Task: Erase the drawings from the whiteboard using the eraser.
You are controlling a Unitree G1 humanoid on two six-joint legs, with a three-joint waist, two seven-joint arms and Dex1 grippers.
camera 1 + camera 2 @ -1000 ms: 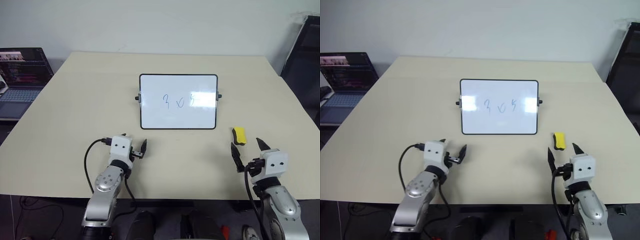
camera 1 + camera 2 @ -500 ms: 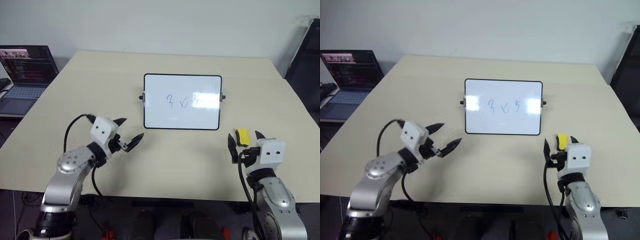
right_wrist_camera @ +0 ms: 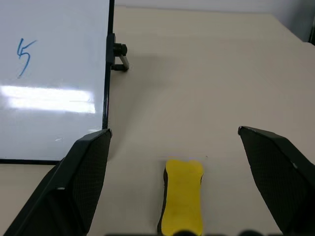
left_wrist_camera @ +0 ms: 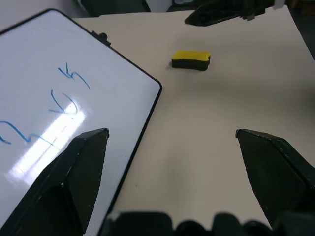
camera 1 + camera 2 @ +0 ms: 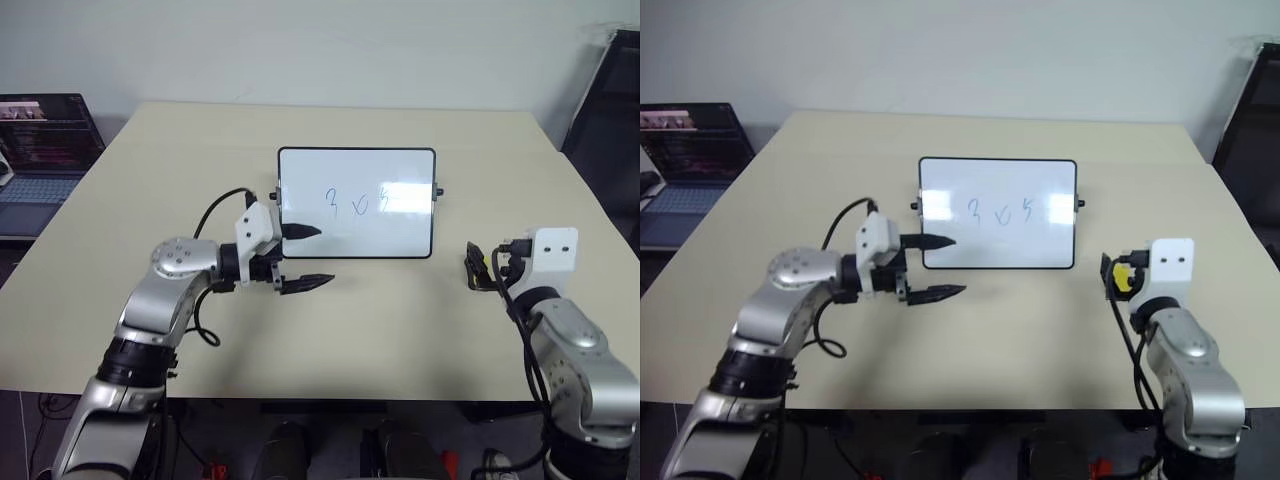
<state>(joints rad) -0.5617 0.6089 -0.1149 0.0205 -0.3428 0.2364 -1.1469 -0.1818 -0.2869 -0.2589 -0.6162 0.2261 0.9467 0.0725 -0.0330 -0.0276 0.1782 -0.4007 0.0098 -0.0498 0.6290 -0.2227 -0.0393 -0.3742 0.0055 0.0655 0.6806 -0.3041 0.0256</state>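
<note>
The robot needs to wipe the blue scribbles off the whiteboard (image 5: 355,225), so its right gripper should next grab the yellow eraser by its long sides.
The whiteboard (image 5: 355,225) stands tilted at the table's middle, with the drawings (image 5: 358,201), three blue scribbles, in a row on it. My left gripper (image 5: 322,257) is open and points right. Its upper finger is over the board's lower left corner and its lower finger is in front of the board. The eraser (image 5: 1123,279), a yellow block with a dark underside, lies on the table right of the board. My right gripper (image 3: 174,130) is open and points forward, and the eraser (image 3: 183,202) lies between its fingers near their base, untouched as far as I see.
The beige table (image 5: 180,180) has bare room on all sides of the board. An open laptop (image 5: 45,150) sits beyond its left edge. A black flat panel, like a screen (image 5: 610,110), stands off the far right corner.
My left arm has swung up and to the right, turning its gripper toward the board. The right gripper has risen, levelled and moved forward around the eraser. Both stayed open.
</note>
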